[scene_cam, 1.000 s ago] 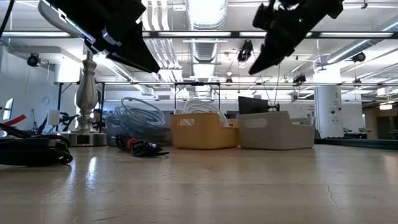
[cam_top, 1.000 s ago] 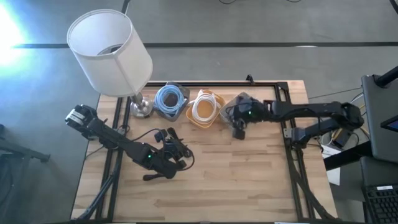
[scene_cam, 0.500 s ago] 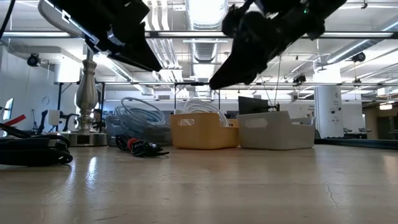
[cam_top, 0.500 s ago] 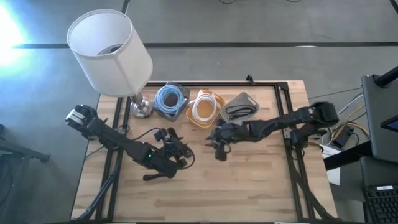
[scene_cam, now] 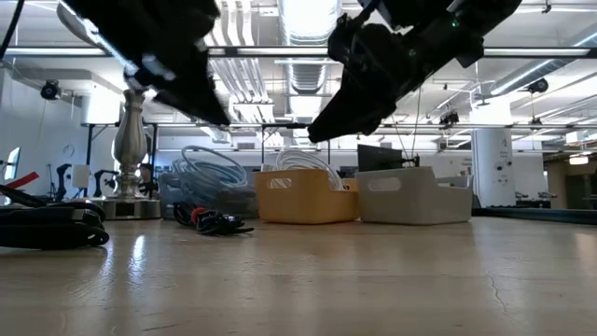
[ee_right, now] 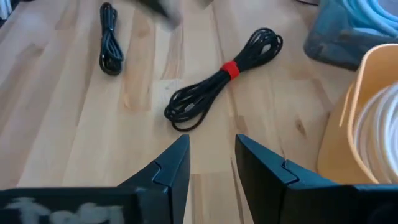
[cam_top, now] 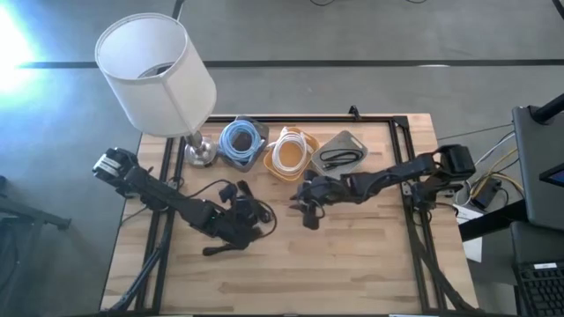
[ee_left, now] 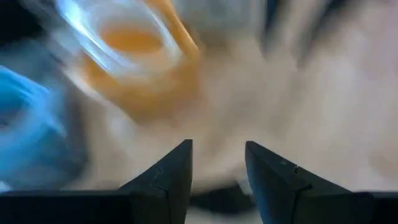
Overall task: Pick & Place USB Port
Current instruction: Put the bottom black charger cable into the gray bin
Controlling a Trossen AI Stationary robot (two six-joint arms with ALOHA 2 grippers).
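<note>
My left gripper will next take the black cable bundle to my right gripper, grabbing it by its middle (ee_left: 221,200).
A black cable bundle with a red tie (ee_right: 222,79) lies flat on the wooden table, also seen as the bundle (scene_cam: 215,221) in the low view. A smaller black cable (ee_right: 111,48) lies beyond it, at the table's near left (cam_top: 216,251). My right gripper (ee_right: 211,163) hovers open above the middle of the table (cam_top: 307,210), fingers pointing toward the red-tied bundle, a short way off. My left gripper (cam_top: 240,220) hangs open over the cables at centre left; its wrist view (ee_left: 217,168) is smeared.
Along the far edge stand a lamp (cam_top: 159,75), a grey-blue bin of blue cable (cam_top: 240,141), a yellow bin of white cable (cam_top: 292,152) and a grey bin with a black cable (cam_top: 341,151). Bare wood stretches across the near and right parts of the table.
My right gripper has swung from above the grey bin toward the table's left and near side, stopping over the middle of the table; it stayed open. My left gripper has turned slightly at the wrist above the cables.
</note>
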